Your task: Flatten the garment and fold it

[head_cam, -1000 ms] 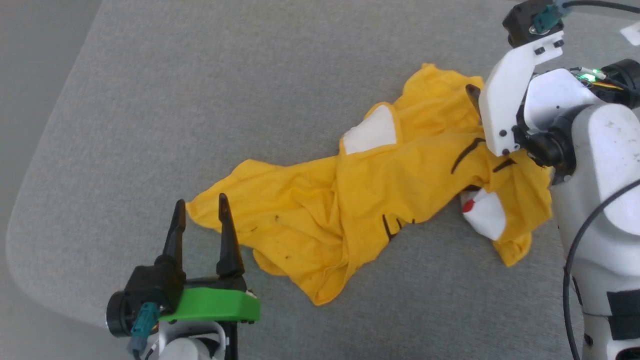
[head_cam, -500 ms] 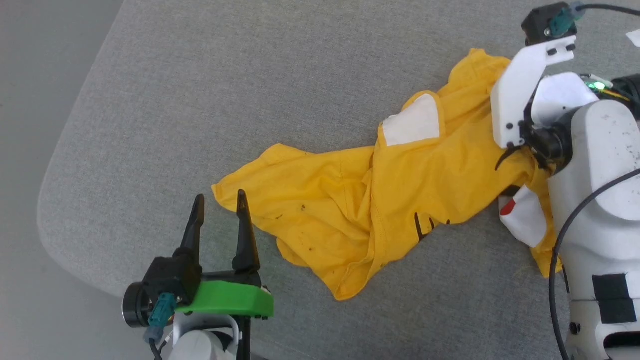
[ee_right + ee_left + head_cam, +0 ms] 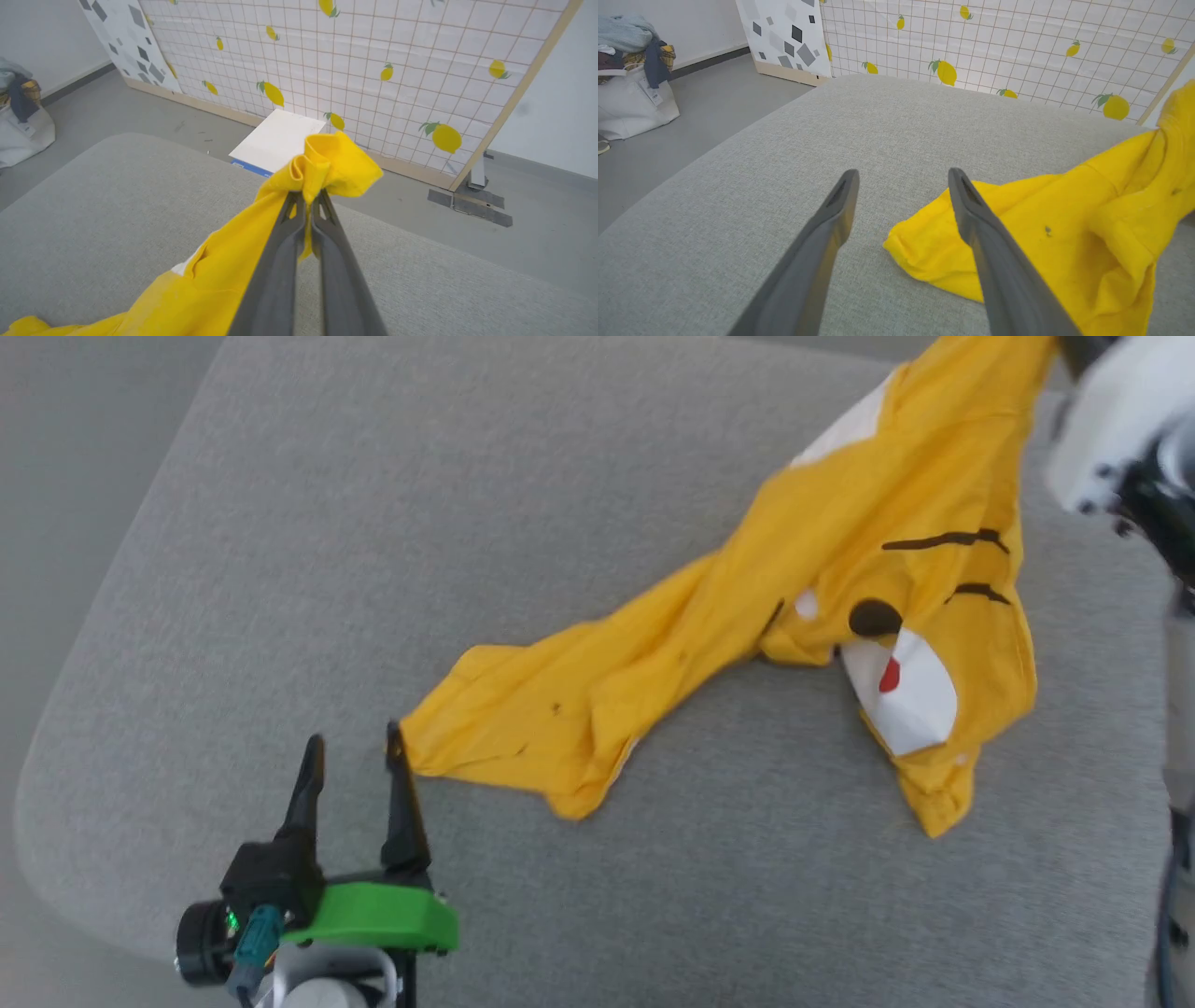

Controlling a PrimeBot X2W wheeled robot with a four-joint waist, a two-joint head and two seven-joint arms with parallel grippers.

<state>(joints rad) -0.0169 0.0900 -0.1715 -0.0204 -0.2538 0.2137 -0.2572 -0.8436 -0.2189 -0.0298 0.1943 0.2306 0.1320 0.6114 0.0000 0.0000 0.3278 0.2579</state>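
My right gripper needs to bring the end of the garment (image 3: 527, 700) it holds back toward my base next and lay it down there, as the garment is still twisted and bunched up.
The garment (image 3: 840, 616) is a bright yellow T-shirt with white patches, a red dot, a black nose and black stripes. It stretches from the table's lower middle up to the top right, its far end lifted off the surface. My right gripper (image 3: 307, 198) is shut on a bunched fold of the garment (image 3: 327, 163), held above the table. My left gripper (image 3: 353, 747) stands open at the lower left, fingers just left of the garment's near corner (image 3: 924, 242), with nothing between them.
The grey padded table (image 3: 373, 523) has a rounded near-left corner. Beyond it stand a lemon-print grid screen (image 3: 373, 56), a white board (image 3: 278, 140) on the floor and a white bag of clothes (image 3: 630, 93) at the far left.
My right gripper shut on the garment and lifted its far end up and away, pulling the cloth taut and narrower. The head camera shifted too. The left gripper stays open by the near corner.
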